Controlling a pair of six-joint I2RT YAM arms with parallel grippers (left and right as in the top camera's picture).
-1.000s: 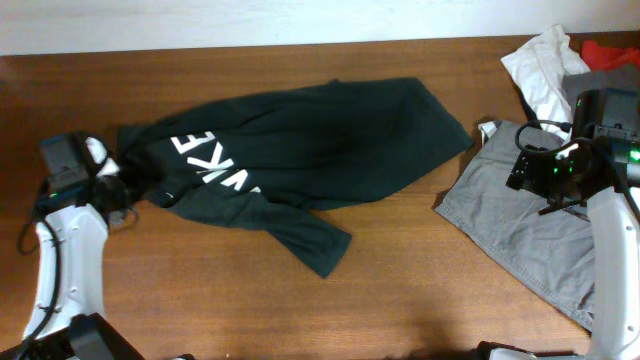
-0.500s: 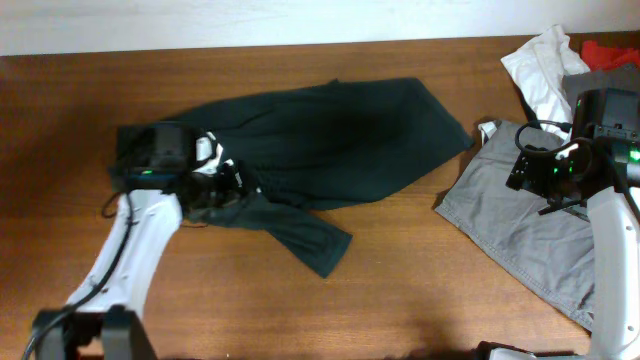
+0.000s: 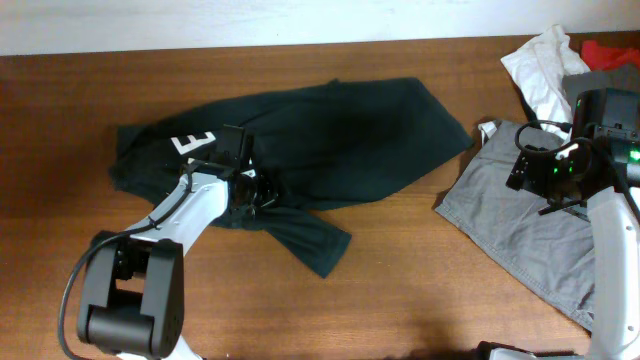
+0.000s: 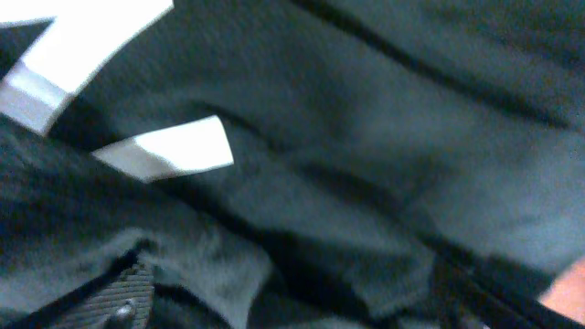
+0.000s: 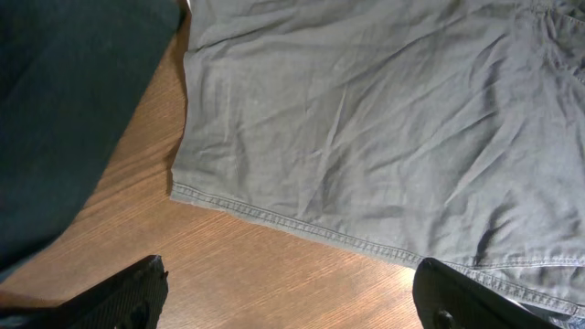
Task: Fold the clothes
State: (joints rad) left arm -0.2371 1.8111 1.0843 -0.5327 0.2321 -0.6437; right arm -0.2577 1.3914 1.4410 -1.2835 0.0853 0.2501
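The black T-shirt point(image 3: 350, 140) needs to be spread, so my left gripper should next grab the T-shirt's bunched folds near the lettering. The T-shirt's far corner is left for my right gripper.
The black T-shirt point(image 3: 350, 140) lies crumpled across the middle of the table, with part of its white lettering point(image 3: 192, 142) showing at the left. My left gripper point(image 3: 258, 192) is down on the shirt's lower middle folds. In the left wrist view its fingers point(image 4: 292, 306) are spread wide, with dark cloth point(image 4: 366, 137) bunched between them and white letter pieces point(image 4: 174, 146) above. My right gripper point(image 3: 528, 170) hovers open and empty point(image 5: 292, 302) over bare wood at the grey garment's edge. The shirt's corner point(image 5: 64, 110) shows at the left of the right wrist view.
A grey garment point(image 3: 520, 240) lies at the right, also seen in the right wrist view point(image 5: 366, 119). A white garment point(image 3: 540, 70) and something red point(image 3: 610, 50) lie at the back right corner. One shirt sleeve point(image 3: 315, 245) points toward the front edge.
My left arm has swung from the table's left edge to the right, onto the shirt's middle. The shirt's left part has not visibly shifted, but most of the lettering is now hidden by my left arm. The right arm has not moved.
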